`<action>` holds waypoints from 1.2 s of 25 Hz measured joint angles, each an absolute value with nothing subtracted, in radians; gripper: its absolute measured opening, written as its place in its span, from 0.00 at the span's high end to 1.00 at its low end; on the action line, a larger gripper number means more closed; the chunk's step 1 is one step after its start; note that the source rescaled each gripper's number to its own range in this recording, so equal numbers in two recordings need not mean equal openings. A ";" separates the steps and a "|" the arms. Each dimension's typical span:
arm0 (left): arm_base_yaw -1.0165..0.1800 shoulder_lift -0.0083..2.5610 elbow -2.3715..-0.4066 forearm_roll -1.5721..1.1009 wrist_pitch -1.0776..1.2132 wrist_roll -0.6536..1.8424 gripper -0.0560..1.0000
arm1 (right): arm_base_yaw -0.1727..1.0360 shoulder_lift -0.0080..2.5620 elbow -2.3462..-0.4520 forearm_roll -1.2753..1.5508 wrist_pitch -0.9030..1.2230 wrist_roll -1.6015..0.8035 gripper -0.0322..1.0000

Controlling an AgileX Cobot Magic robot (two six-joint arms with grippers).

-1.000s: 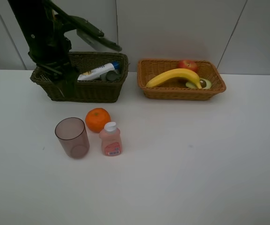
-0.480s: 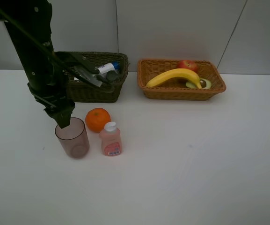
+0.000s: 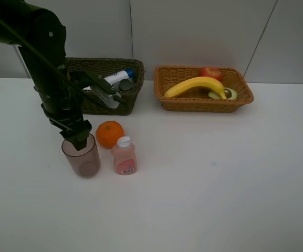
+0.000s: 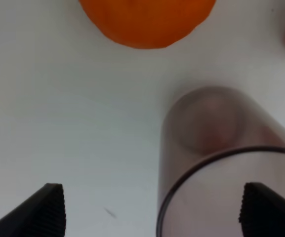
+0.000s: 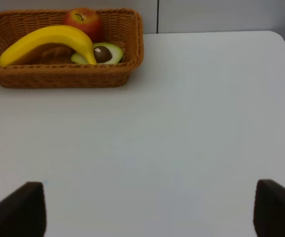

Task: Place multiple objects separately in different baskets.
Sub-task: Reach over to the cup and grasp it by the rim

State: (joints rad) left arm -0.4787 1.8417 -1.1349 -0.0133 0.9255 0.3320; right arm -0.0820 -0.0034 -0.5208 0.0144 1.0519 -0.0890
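Observation:
My left gripper should next pinch the cup by its thin rim [image 3: 66, 149]; the cup's opening is wider than my finger gap.
My left gripper [image 3: 79, 139] stands open right over the translucent pinkish cup [image 3: 81, 156]. In the left wrist view the left gripper [image 4: 157, 212] has one fingertip [image 4: 51, 210] outside the cup [image 4: 211, 123] and the other over its mouth, so the rim lies between them. The orange [image 3: 110, 134] and the small pink bottle [image 3: 124, 156] stand beside the cup. The white blue-capped tube [image 3: 114, 79] lies in the dark basket [image 3: 106, 105]. Banana [image 3: 196, 84], red apple [image 3: 210, 72] and avocado half [image 3: 225, 94] lie in the orange-tan basket [image 3: 204, 105]. My right gripper [image 5: 146, 212] is open over bare table.
The black left arm [image 3: 46, 63] leans across the front left of the dark basket. Both baskets stand at the back of the white table [image 3: 219, 184], near the wall. In the left wrist view the orange [image 4: 147, 19] lies just beyond the cup.
The left arm has swung from over the dark basket forward and down to the cup. Its gripper has stayed open. The objects have not moved.

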 joint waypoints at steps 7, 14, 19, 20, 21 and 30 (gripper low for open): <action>-0.479 1.885 -1.135 -0.016 0.896 0.332 0.07 | -0.082 -0.003 -0.521 0.014 1.052 -0.089 0.18; -0.479 1.897 -1.135 -0.017 0.895 0.324 0.36 | -0.082 -0.003 -0.521 0.014 1.052 -0.089 0.18; -0.479 1.899 -1.135 -0.019 0.895 0.321 0.84 | -0.082 -0.003 -0.521 0.015 1.052 -0.089 0.18; -0.479 1.899 -1.135 -0.021 0.895 0.321 0.92 | -0.082 -0.003 -0.521 0.015 1.052 -0.089 0.18; -0.479 1.899 -1.135 -0.025 0.895 0.321 0.95 | -0.082 -0.003 -0.521 0.015 1.052 -0.089 0.18; -0.479 1.899 -1.135 -0.030 0.897 0.314 0.95 | -0.082 -0.003 -0.521 0.015 1.052 -0.089 0.18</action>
